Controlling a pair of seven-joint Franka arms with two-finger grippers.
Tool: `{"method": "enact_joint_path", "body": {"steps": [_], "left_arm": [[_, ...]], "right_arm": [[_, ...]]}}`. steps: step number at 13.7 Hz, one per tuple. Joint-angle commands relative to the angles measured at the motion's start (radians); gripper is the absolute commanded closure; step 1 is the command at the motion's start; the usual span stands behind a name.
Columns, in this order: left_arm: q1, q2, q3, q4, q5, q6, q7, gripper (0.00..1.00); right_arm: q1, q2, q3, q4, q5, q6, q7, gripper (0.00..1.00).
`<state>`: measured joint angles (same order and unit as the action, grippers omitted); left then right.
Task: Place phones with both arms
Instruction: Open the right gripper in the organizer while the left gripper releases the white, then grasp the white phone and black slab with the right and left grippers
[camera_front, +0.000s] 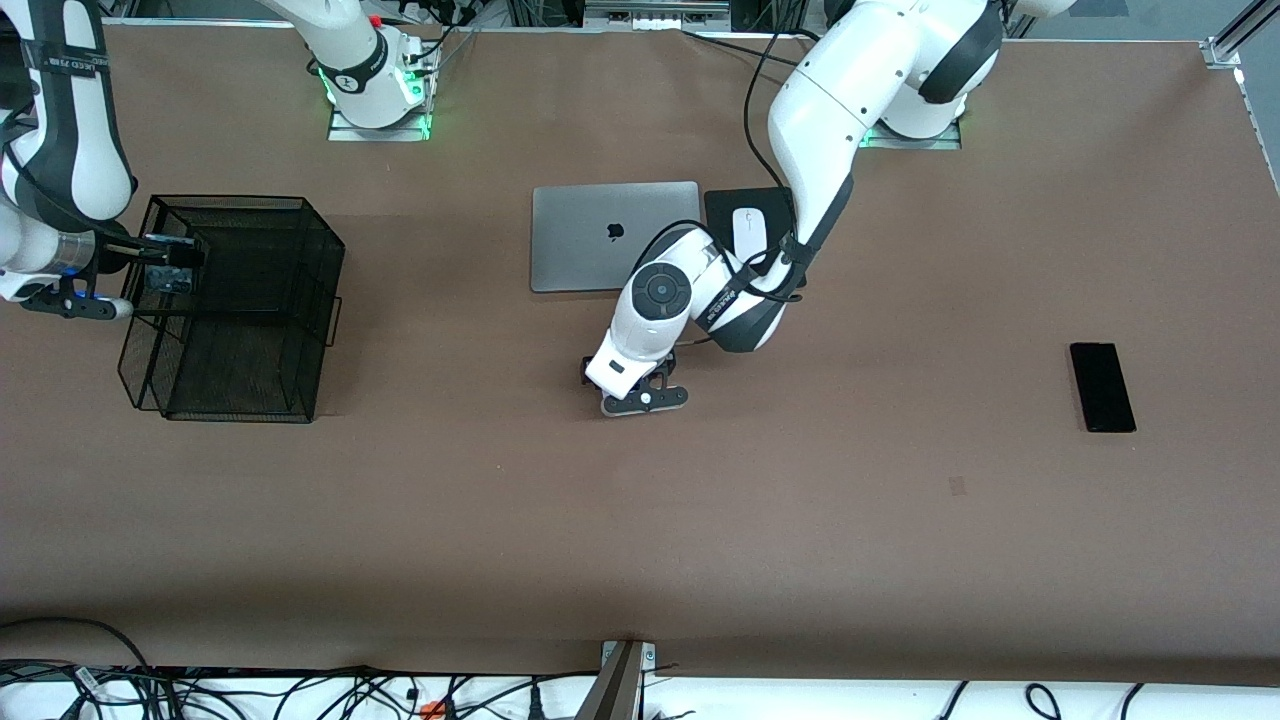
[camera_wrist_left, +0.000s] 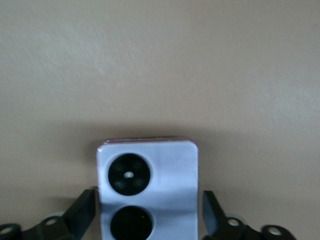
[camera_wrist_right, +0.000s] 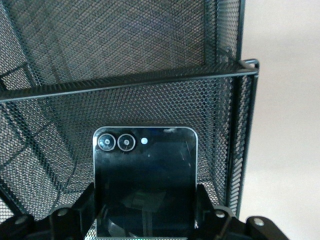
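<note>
The black flip phone is inside the black mesh basket's rim (camera_front: 246, 311) (camera_wrist_right: 150, 79) and would settle there, so it is time for my right gripper to release the phone.
My left gripper (camera_front: 640, 390) is down at the table's middle, nearer the front camera than the laptop. In the left wrist view it (camera_wrist_left: 148, 194) is open, and its fingers (camera_wrist_left: 85, 210) straddle the lavender flip phone (camera_wrist_left: 147, 170) with two black circles, which lies flat on the table. The arm hides this phone in the front view. My right gripper (camera_front: 168, 262) is shut on the small black flip phone (camera_wrist_right: 145, 185) and holds it down inside the black mesh basket (camera_front: 225, 200). The long black slab phone (camera_front: 1102, 386) lies toward the left arm's end of the table.
A closed grey laptop (camera_front: 614, 236) lies by the robot bases, with a white mouse (camera_front: 748, 232) on a black pad (camera_front: 722, 205) beside it, under the left arm. The basket's mesh walls (camera_wrist_right: 125, 82) surround the held phone. Cables run along the table's front edge.
</note>
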<state>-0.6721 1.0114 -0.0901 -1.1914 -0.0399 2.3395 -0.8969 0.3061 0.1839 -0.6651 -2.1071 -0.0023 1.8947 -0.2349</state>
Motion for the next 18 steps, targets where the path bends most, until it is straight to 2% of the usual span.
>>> {"method": "enact_joint_path", "body": {"steps": [1, 2, 4, 8, 10, 14, 16, 18], "left_arm": [[-0.052, -0.011, 0.084, 0.027, 0.009, -0.005, -0.034, 0.00], [-0.046, -0.020, 0.084, 0.027, 0.008, -0.006, -0.036, 0.00], [-0.014, -0.071, 0.085, 0.012, 0.009, -0.020, -0.028, 0.00], [0.167, -0.252, 0.058, -0.048, 0.005, -0.240, 0.007, 0.00], [0.259, -0.344, 0.056, -0.115, 0.003, -0.308, 0.083, 0.00], [0.518, -0.487, 0.058, -0.313, 0.005, -0.359, 0.401, 0.00], [0.644, -0.493, 0.058, -0.338, 0.006, -0.382, 0.556, 0.00], [0.734, -0.491, 0.062, -0.336, 0.018, -0.433, 0.610, 0.00]], "right_arm": [[0.011, -0.024, -0.013, -0.034, 0.002, 0.024, -0.014, 0.32], [0.008, -0.021, -0.013, -0.030, 0.002, 0.018, -0.012, 0.00], [0.005, -0.027, -0.013, -0.025, 0.002, 0.012, -0.014, 0.00], [0.025, -0.023, 0.001, 0.068, 0.016, -0.052, 0.000, 0.00], [0.068, -0.023, 0.048, 0.113, 0.025, -0.057, 0.012, 0.00], [0.154, 0.034, 0.156, 0.244, 0.044, -0.057, 0.045, 0.00], [0.163, 0.093, 0.209, 0.335, 0.122, -0.074, 0.043, 0.00], [0.163, 0.165, 0.261, 0.418, 0.207, -0.072, 0.051, 0.00]]}}
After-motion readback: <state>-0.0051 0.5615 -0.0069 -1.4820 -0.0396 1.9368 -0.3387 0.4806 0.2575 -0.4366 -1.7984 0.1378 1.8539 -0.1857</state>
